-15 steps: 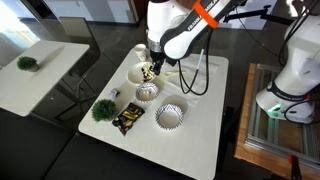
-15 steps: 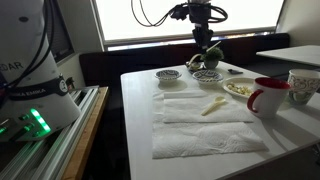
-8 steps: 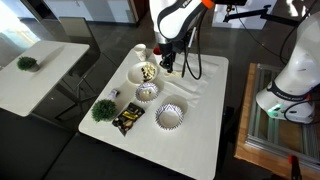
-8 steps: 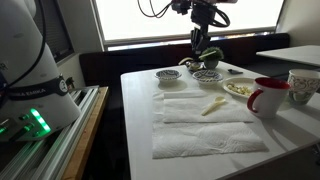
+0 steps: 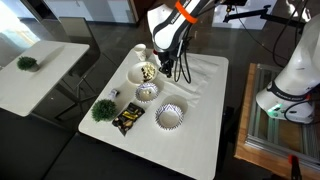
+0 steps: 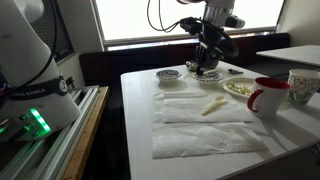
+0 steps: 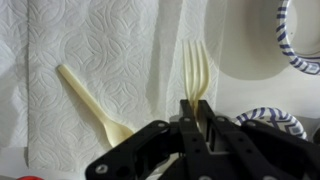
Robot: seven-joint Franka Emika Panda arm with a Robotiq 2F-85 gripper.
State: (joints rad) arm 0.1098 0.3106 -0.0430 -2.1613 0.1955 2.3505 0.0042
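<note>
My gripper holds the cream fork with its teeth still well above the paper towel, close to the towel's edge, so I should lower the fork about 7 cm before my gripper lets go of it.
My gripper (image 7: 196,112) is shut on the handle of a cream plastic fork (image 7: 196,68), whose tines stick out ahead over a white paper towel (image 7: 110,40). A cream plastic spoon (image 7: 90,100) lies on the towel just beside the fork. In both exterior views the gripper (image 5: 165,68) (image 6: 207,63) hangs low over the table's far part, by the patterned bowls. The spoon (image 6: 212,105) also shows lying on the paper towels (image 6: 205,125).
On the white table: a plate with food (image 5: 146,72), two patterned bowls (image 5: 148,92) (image 5: 171,116), a small green plant (image 5: 102,109), a snack bag (image 5: 127,120). A red mug (image 6: 268,98) and a white mug (image 6: 303,84) stand near the table's edge. Another robot (image 5: 290,70) stands beside the table.
The arm has swung from over the plate with food to over the paper towel and come down a little. The gripper has stayed shut.
</note>
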